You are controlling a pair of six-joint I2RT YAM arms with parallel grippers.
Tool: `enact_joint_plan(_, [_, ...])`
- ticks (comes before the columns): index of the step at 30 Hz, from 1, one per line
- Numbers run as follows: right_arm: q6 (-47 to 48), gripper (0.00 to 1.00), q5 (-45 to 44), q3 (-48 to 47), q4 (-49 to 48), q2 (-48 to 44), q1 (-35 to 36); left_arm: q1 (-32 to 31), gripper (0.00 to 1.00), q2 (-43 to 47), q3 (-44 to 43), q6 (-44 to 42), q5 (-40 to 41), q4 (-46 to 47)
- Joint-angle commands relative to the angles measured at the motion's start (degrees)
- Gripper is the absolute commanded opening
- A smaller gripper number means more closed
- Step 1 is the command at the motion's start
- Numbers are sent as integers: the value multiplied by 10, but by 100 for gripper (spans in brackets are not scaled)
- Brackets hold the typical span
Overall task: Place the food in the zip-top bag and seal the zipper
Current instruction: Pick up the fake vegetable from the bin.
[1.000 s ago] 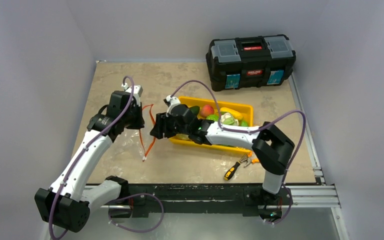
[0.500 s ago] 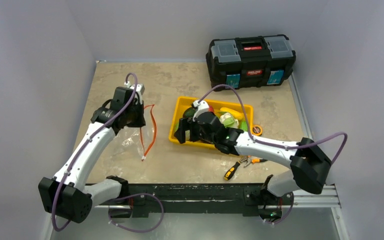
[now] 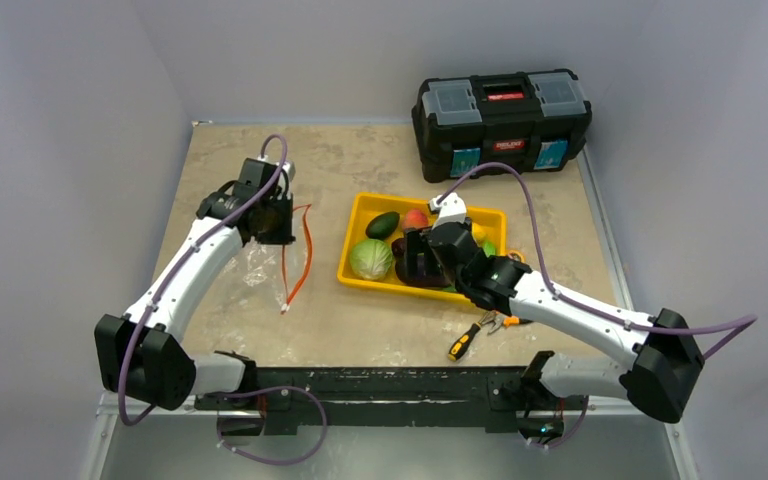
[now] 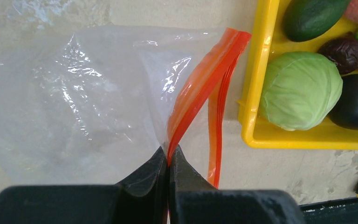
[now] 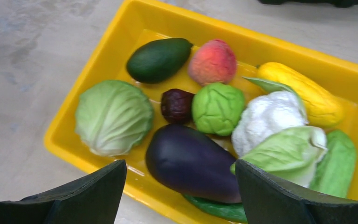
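Note:
The purple eggplant needs one end left to go into the zip-top bag (image 3: 256,262), so my right gripper should next grab the eggplant across its narrow width (image 3: 420,272).
The clear zip-top bag (image 4: 70,98) lies on the table left of the yellow tray (image 3: 352,238). My left gripper (image 4: 168,156) is shut on one lip of its red-orange zipper (image 4: 200,88) and holds the mouth lifted; the other lip (image 4: 214,140) hangs beside it. In the top view the left gripper (image 3: 272,228) is at the bag's (image 3: 256,262) far end. My right gripper (image 5: 181,175) is open above the tray's near edge, jaws either side of the purple eggplant (image 5: 191,163). The cabbage (image 5: 113,116), avocado (image 5: 158,59) and cauliflower (image 5: 265,119) lie in the tray (image 5: 121,42).
A black toolbox (image 3: 501,122) stands at the back right. Pliers and a screwdriver (image 3: 465,340) lie in front of the tray, near the table's front edge. A small round orange thing (image 3: 513,261) lies right of the tray.
My right arm has swung right, from beside the bag's mouth to over the tray. My left gripper has moved a little back and right, still holding the zipper lip.

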State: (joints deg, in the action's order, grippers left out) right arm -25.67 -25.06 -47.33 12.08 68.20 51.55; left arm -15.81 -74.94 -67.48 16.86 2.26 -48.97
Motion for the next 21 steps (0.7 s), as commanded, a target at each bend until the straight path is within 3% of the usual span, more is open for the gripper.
enact_joint_plan(1, [21,86,-27,-29,45,-11,-20,4,0,21,14,-7,-45,14])
enact_joint_plan(11, [204,78,116,-101,68,91,-20,3,0,27,21,-10,-67,17])
enact_joint_plan(15, [229,73,94,-160,117,159,-20,3,0,33,20,-10,-74,17])
enact_joint_plan(21, [243,62,64,-168,139,205,-20,3,0,39,24,-10,-77,20])
